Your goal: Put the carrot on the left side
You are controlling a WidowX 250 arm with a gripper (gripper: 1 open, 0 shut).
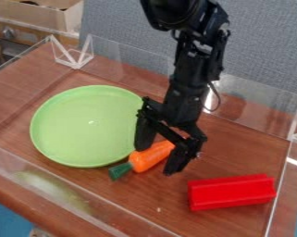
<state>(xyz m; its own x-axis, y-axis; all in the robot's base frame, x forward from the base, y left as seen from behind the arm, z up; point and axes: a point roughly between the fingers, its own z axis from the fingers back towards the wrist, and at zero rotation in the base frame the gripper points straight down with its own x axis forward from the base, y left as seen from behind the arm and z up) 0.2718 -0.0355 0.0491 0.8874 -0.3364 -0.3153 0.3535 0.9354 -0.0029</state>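
Note:
I will next grab the carrot with my gripper by the middle of its orange body (pixel 155 154). Then it can go to the other side of the green plate (pixel 79 125).
The small orange carrot (pixel 148 159) with a dark green stub (pixel 118 171) lies on the wooden table, just off the right rim of the green plate (pixel 79 125). My black gripper (pixel 163 157) has come down over the carrot's middle. Its jaws are open, one finger (pixel 143 137) on the plate side and the other finger (pixel 183 159) on the far side, straddling the carrot. I cannot tell whether the fingers touch it. The carrot's thin end is partly hidden behind the fingers.
A red rectangular block (pixel 232 192) lies to the right of the carrot near the front. Clear acrylic walls (pixel 250 93) ring the table top. Cardboard boxes (pixel 45 14) stand at the back left beyond the wall.

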